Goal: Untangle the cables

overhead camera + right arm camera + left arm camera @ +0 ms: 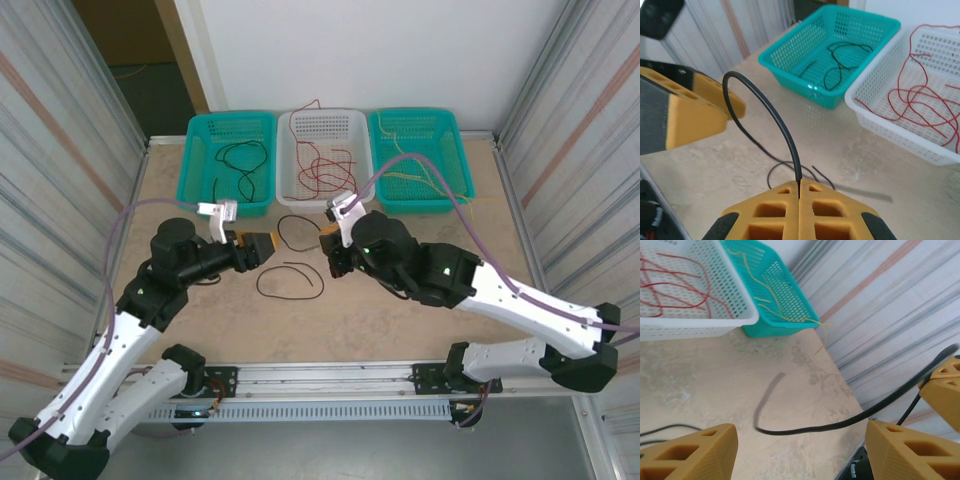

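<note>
The black cable is in my right gripper, held partway along. My left gripper should grab the cable by its loop (pixel 280 232) (pixel 807 430) to untangle it.
A black cable (pixel 771 116) arcs up from my right gripper (pixel 799 189), whose jaws are shut on it partway along. It runs on as a loop (pixel 279 233) towards my left gripper (pixel 266 245). In the left wrist view the same cable (pixel 815 428) crosses the wide gap of my open left gripper (pixel 800 442) without touching either finger. A second black cable (pixel 768 176) lies loose on the table below, seen from above as a flat loop (pixel 259 283). More black cables lie in the left teal basket (pixel 196 170), red ones in the white basket (pixel 286 175), pale yellow ones in the right teal basket (pixel 462 165).
The three baskets stand side by side along the far edge of the table. Corrugated walls (pixel 70 150) close in both sides. The two grippers face each other at mid-table, close together, with bare table surface (pixel 330 320) between them and the near rail.
</note>
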You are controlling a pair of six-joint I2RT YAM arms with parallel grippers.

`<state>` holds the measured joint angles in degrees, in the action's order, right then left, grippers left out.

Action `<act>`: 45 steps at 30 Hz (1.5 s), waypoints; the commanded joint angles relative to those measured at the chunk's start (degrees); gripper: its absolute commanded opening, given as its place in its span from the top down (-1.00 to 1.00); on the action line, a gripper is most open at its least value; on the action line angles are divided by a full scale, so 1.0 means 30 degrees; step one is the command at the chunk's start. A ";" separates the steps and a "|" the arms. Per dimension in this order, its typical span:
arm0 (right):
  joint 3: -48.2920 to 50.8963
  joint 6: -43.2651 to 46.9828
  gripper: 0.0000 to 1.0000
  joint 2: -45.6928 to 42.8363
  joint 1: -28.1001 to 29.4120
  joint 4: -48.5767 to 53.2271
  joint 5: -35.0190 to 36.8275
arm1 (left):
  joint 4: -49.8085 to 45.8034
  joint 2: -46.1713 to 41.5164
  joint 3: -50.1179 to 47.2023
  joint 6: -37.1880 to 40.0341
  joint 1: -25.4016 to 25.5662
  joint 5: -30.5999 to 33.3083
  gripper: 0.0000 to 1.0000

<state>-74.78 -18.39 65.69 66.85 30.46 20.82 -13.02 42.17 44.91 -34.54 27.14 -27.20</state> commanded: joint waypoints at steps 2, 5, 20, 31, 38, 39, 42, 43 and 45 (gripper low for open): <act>0.0519 -0.0171 1.00 -0.0813 -0.0196 -0.0642 -0.0823 | 0.3081 -0.0039 -0.0803 -0.0230 0.0154 -0.2033 -0.38; 0.0639 -0.0505 1.00 -0.1028 -0.0496 -0.0875 -0.1572 | 0.4239 -0.0109 -0.1204 -0.0504 0.0154 -0.2600 -0.38; 0.1044 -0.1456 1.00 -0.1009 -0.1293 -0.1891 -0.3600 | 0.6115 0.0642 -0.1350 -0.0291 0.0154 -0.3535 0.67; 0.0043 -0.4479 -0.45 -0.1210 -0.0916 -0.1967 -0.1603 | 0.1626 -0.1297 -0.0446 0.3800 0.2821 0.8613 1.00; 0.0846 -0.8493 -0.56 -0.0204 -0.0918 -0.5658 -0.4920 | 0.3776 -0.0036 -0.0682 0.9029 0.9223 1.7644 1.00; 0.0791 -0.8982 -0.56 0.0055 -0.0983 -0.5698 -0.5038 | 0.4029 0.0455 -0.0508 0.9579 0.9845 1.8372 1.00; 0.0846 -1.0568 -0.56 0.0400 -0.1485 -0.6110 -0.5565 | 0.5088 0.1528 -0.0286 1.0521 1.1073 1.9607 1.00; 0.1035 -1.1184 -0.56 0.0359 -0.1796 -0.6530 -0.6092 | 0.5563 0.1753 -0.0330 1.0649 1.1273 1.9882 1.00; 0.1490 -1.2179 -0.56 0.0084 -0.2200 -0.7276 -0.6765 | 0.6260 0.2099 -0.0378 1.0808 1.1525 2.0497 1.00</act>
<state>-71.24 -47.53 66.67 61.73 14.28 4.49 0.21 48.16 42.37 -7.20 60.40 26.55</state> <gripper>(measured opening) 0.778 0.059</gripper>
